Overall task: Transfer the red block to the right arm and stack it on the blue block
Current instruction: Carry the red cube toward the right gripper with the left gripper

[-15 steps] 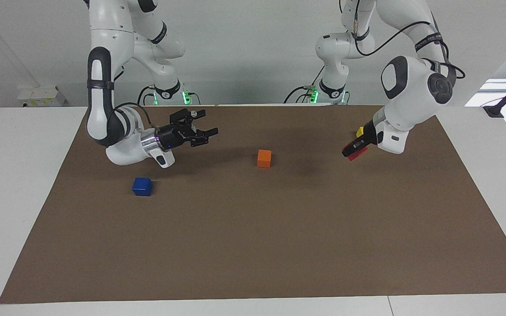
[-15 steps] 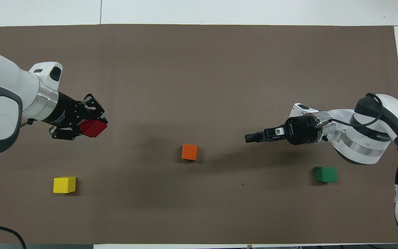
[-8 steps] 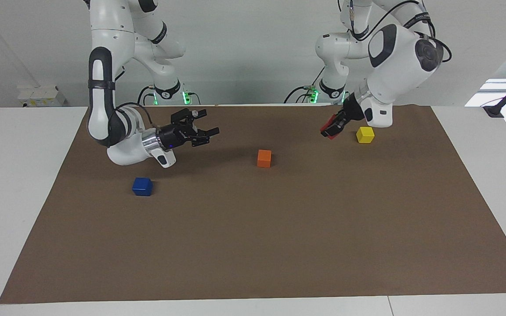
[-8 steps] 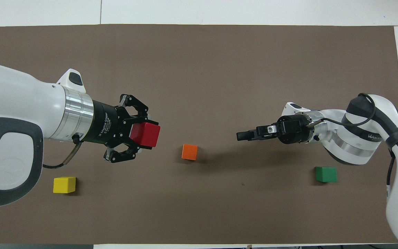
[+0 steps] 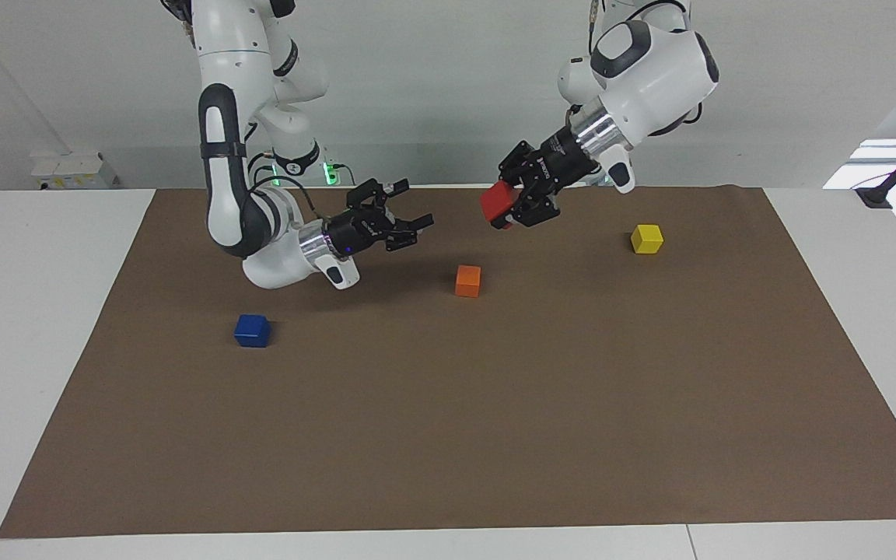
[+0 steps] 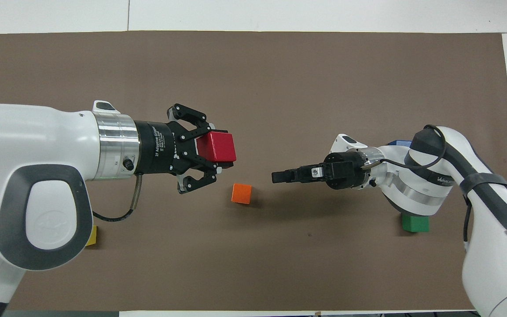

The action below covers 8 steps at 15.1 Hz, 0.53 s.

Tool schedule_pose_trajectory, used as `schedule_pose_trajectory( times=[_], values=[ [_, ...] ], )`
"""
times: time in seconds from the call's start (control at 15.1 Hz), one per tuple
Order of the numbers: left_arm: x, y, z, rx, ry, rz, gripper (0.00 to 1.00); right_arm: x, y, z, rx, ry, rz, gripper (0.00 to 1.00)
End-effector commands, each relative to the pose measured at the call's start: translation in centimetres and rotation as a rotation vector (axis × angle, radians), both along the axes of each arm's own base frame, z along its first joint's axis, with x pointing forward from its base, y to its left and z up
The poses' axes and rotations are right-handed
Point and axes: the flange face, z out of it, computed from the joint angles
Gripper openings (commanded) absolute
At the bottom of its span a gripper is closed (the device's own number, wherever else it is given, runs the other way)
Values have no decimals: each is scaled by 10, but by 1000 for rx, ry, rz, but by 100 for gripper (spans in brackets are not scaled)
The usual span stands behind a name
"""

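Observation:
My right gripper needs to move toward the red block (image 6: 219, 147) before it closes on it. The mat shows between my fingers and the block, so they would miss the block if I closed now.
My left gripper (image 5: 504, 207) (image 6: 223, 152) is shut on the red block (image 5: 497, 200) (image 6: 219, 147) and holds it in the air over the mat, close to the orange block. The right arm's gripper (image 5: 418, 203) (image 6: 280, 177) points toward it from the right arm's end, open and empty, with a gap between the two grippers. The blue block (image 5: 252, 330) rests on the mat, farther from the robots than the right arm's wrist. In the overhead view the right arm covers all but a sliver of the blue block (image 6: 396, 143).
An orange block (image 5: 467, 281) (image 6: 241, 193) lies mid-mat under the space between the grippers. A yellow block (image 5: 646, 239) (image 6: 91, 235) sits toward the left arm's end. A green block (image 6: 416, 223) lies partly under the right arm's wrist. Brown mat (image 5: 495, 435) covers the table.
The left arm has risen and swung toward the middle of the mat, carrying the red block away from the yellow block. The open right gripper has moved toward the middle too.

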Motion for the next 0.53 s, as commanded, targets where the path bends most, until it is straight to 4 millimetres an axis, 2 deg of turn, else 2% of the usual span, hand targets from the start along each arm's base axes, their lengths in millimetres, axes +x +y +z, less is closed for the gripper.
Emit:
schedule_pose_trajectory(
  times=[0.0, 0.13, 0.2, 0.27, 0.46],
  values=[
    [-32, -19, -6, -17, -15, 32, 0, -4, 21, -12, 53, 26, -49, 100],
    [-52, -36, -19, -4, -45, 34, 0, -7, 42, -17, 104, 51, -48, 100],
    [-61, -40, -26, 3, -65, 49, 0, -7, 45, -17, 109, 61, -47, 100],
    [-66, -42, -30, 1, -67, 57, 0, -11, 53, -15, 125, 71, -40, 100],
    [-67, -42, -29, -16, -53, 66, 0, -13, 59, -13, 133, 76, -38, 100]
  ],
)
